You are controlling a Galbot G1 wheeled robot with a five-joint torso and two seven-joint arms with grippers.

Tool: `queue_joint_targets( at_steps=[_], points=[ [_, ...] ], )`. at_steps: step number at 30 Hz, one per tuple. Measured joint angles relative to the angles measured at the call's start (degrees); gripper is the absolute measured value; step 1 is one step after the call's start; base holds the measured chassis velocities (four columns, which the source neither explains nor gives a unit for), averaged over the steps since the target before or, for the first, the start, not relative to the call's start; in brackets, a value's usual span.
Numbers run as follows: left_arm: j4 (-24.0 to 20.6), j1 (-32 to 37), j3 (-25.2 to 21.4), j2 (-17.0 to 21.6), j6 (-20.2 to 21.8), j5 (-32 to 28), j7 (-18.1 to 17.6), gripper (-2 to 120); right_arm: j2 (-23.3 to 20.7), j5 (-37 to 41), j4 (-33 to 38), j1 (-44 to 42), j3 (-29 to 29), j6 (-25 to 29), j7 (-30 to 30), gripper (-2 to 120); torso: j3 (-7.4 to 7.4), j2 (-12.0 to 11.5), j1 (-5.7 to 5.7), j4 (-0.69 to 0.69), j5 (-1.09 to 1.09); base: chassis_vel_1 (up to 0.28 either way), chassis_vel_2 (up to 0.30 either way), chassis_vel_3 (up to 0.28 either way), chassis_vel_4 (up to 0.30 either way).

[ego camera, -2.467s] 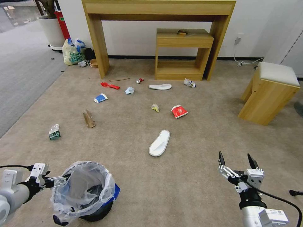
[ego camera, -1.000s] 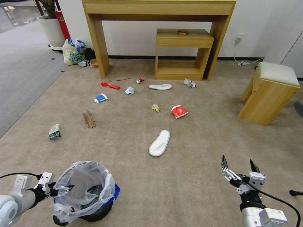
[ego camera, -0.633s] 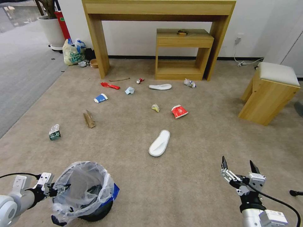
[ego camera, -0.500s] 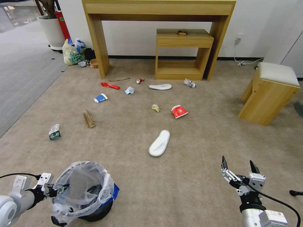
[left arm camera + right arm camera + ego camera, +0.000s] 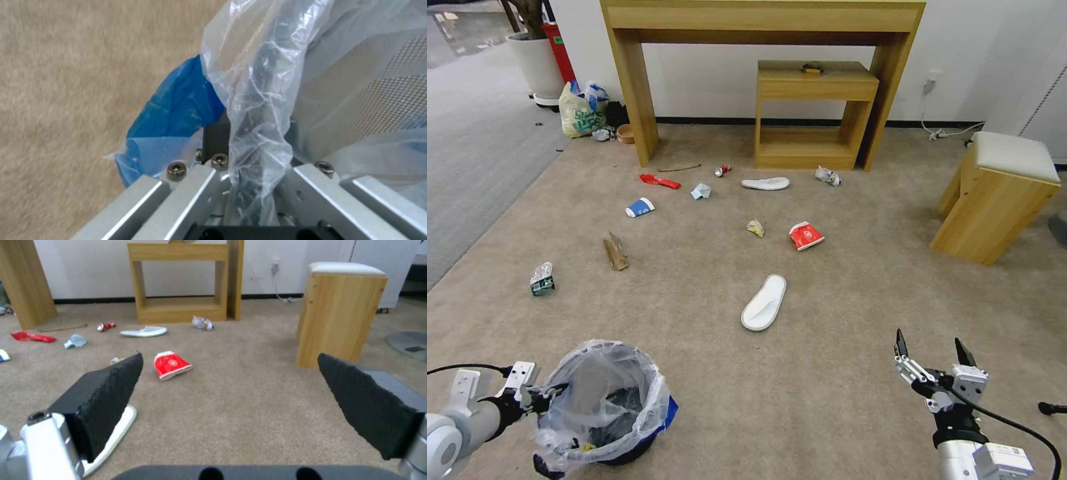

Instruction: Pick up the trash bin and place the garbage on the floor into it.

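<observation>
The white slipper's sole lies flat on the floor and only its soft toe cover stands up, so my right gripper will grab the slipper by that cover next.
The black trash bin [image 5: 602, 400], lined with crinkly clear plastic and showing a blue patch, stands on the tan floor [image 5: 840, 300] at near left. My left gripper [image 5: 550, 393] is shut on its rim; in the left wrist view the bag-covered rim [image 5: 258, 100] runs between the fingers [image 5: 216, 136]. Garbage lies ahead: a white slipper [image 5: 764, 303], a second slipper [image 5: 766, 183], a red cup [image 5: 806, 235], a blue-white cup [image 5: 640, 208], a red wrapper [image 5: 660, 181], cardboard [image 5: 616, 252], a can [image 5: 722, 171]. My right gripper [image 5: 930, 347] hangs open at near right.
A tall wooden console [image 5: 634, 100] and a low shelf [image 5: 817, 113] stand against the far wall. A padded wooden stool [image 5: 997, 200] is at right. A yellowish knotted bag [image 5: 582, 110] and a planter [image 5: 537, 63] sit far left, beside grey carpet [image 5: 467, 167].
My left gripper dropped lower and closed on the bin's rim, and the bin has tipped slightly. The right gripper sank slightly and stayed open.
</observation>
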Motion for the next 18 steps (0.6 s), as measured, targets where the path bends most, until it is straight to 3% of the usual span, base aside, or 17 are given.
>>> queue_joint_targets(
  at_steps=[5, 8, 10, 13, 18],
  points=[
    [-4.44, -0.09, -1.41, -1.81, 0.0, -5.01, -5.31, 0, -0.22, 0.28, 0.67, 1.43, 0.15, -1.83, -0.02, 100, 0.0, 0.0, 0.0, -0.01, 0.0, 0.0, 0.0, 0.0, 0.0],
    [-9.66, 0.52, -2.65, -4.82, 0.0, -7.93, -9.04, 0, -0.19, 0.65, 1.51, 2.96, 0.33, -3.84, -0.01, 100, 0.0, 0.0, 0.0, 0.0, 0.0, 0.0, 0.0, 0.0, 0.0],
    [-11.13, 0.87, -2.9, -5.96, 0.0, -8.15, -9.68, 0, -0.14, 0.83, 1.8, 3.37, 0.49, -4.62, -0.01, 100, 0.0, 0.0, 0.0, -0.01, 0.0, 0.0, 0.0, 0.0, 0.0],
    [-16.56, 2.93, -2.76, -10.65, 0.0, -6.8, -12.57, 0, -0.19, 1.29, 2.64, 4.83, 1.03, -6.95, -0.29, 100, 0.0, 0.0, 0.0, 0.0, 0.01, 0.0, 0.0, 0.0, 0.0],
    [-19.77, 4.57, -1.98, -15.07, 0.02, -3.67, -13.32, 0, -0.59, 1.1, 2.97, 6.14, 1.19, -8.32, -0.6, 100, 0.0, 0.0, 0.0, 0.0, 0.01, 0.0, 0.0, 0.0, 0.0]
  ],
)
